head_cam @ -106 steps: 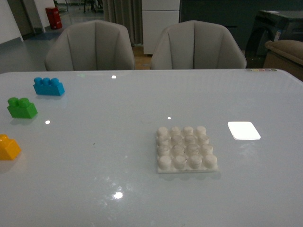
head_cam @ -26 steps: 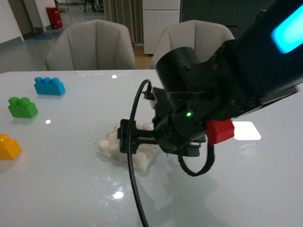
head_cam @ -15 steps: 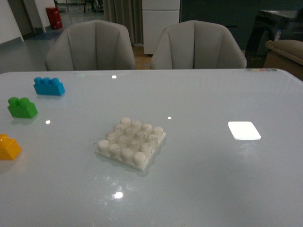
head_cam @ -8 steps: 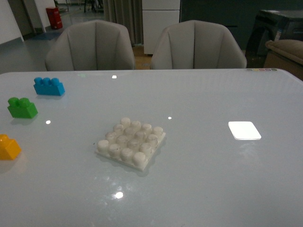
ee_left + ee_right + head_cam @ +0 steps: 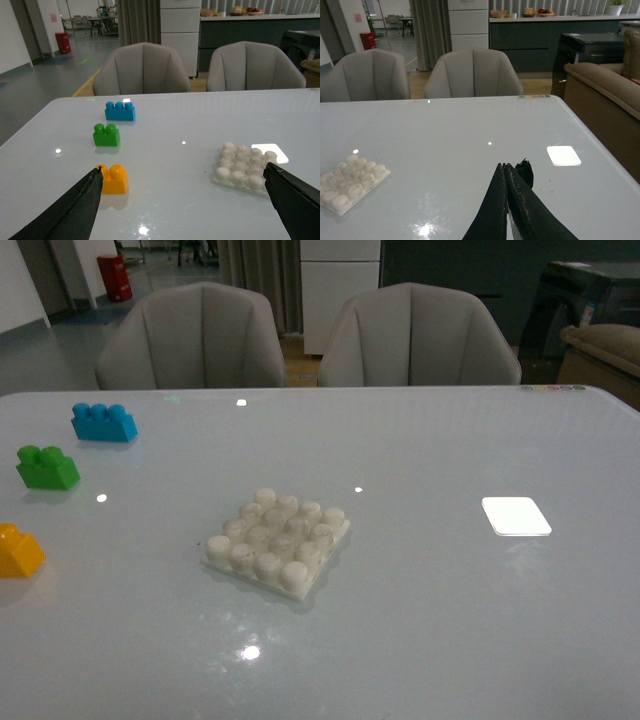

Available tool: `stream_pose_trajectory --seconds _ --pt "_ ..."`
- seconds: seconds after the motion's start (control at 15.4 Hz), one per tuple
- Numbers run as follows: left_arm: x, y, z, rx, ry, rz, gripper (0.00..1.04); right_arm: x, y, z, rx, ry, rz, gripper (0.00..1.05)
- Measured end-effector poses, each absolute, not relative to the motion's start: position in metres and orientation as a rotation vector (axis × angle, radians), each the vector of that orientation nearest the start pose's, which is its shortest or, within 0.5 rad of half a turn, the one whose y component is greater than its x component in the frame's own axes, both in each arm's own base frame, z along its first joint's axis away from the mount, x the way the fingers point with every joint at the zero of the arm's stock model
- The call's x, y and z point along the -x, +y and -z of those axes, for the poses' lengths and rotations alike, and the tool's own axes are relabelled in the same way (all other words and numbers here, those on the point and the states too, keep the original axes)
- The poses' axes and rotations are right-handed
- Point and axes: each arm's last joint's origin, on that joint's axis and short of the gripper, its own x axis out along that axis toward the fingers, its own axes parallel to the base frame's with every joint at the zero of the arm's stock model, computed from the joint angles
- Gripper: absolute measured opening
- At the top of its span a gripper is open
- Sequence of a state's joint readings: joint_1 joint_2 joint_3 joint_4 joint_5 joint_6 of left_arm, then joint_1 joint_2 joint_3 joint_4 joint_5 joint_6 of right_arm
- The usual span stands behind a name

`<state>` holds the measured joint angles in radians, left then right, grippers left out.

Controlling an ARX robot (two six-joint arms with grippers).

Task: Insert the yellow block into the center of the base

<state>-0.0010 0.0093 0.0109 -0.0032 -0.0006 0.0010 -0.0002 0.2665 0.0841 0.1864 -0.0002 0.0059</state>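
I should insert the yellow block into the base center, so my left gripper will next grab the body of the yellow block (image 5: 17,551) below its studs.
The yellow block (image 5: 17,551) lies at the table's left edge in the front view, partly cut off by the frame. The white studded base (image 5: 277,541) sits turned at an angle near the table's middle. Neither arm shows in the front view. In the left wrist view my left gripper (image 5: 184,170) is open wide, with the yellow block (image 5: 114,179) just inside one finger (image 5: 75,205) and the base (image 5: 243,163) near the other. In the right wrist view my right gripper (image 5: 504,166) is shut on nothing above bare table, and the base (image 5: 350,182) lies far off to the side.
A green two-stud brick (image 5: 46,467) and a blue three-stud brick (image 5: 103,423) lie at the back left. A flat white square patch (image 5: 515,516) sits on the right. Two grey chairs (image 5: 300,335) stand behind the table.
The base has gone from the right of centre to left of centre and turned; a dark arm was over it 1.7 s ago and has left the view. Nothing has moved in the last second.
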Motion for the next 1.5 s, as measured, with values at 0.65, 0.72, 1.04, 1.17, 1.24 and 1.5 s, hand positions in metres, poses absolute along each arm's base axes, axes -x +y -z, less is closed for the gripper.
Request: stream_pose_trajectory --seconds 0.65,0.72,1.04,1.17,1.24,1.5 --pt "-0.098 0.000 -0.166 -0.001 0.001 0.000 0.98 -0.097 0.000 -0.167 -0.004 -0.004 0.000 0.02" --pt "-0.098 0.000 -0.166 -0.001 0.002 0.000 0.98 -0.097 0.000 -0.167 -0.004 -0.006 0.000 0.02" --pt "-0.098 0.000 -0.166 -0.001 0.002 0.000 0.98 -0.097 0.000 -0.167 -0.002 -0.005 0.001 0.42" --pt "-0.098 0.000 -0.166 -0.001 0.002 0.000 0.98 -0.097 0.000 -0.167 -0.002 -0.005 0.001 0.66" --pt "-0.098 0.000 -0.166 -0.001 0.002 0.000 0.98 -0.097 0.000 -0.167 -0.002 -0.005 0.001 0.79" --pt "-0.098 0.000 -0.166 -0.001 0.002 0.000 0.98 -0.097 0.000 -0.167 -0.002 -0.005 0.001 0.98"
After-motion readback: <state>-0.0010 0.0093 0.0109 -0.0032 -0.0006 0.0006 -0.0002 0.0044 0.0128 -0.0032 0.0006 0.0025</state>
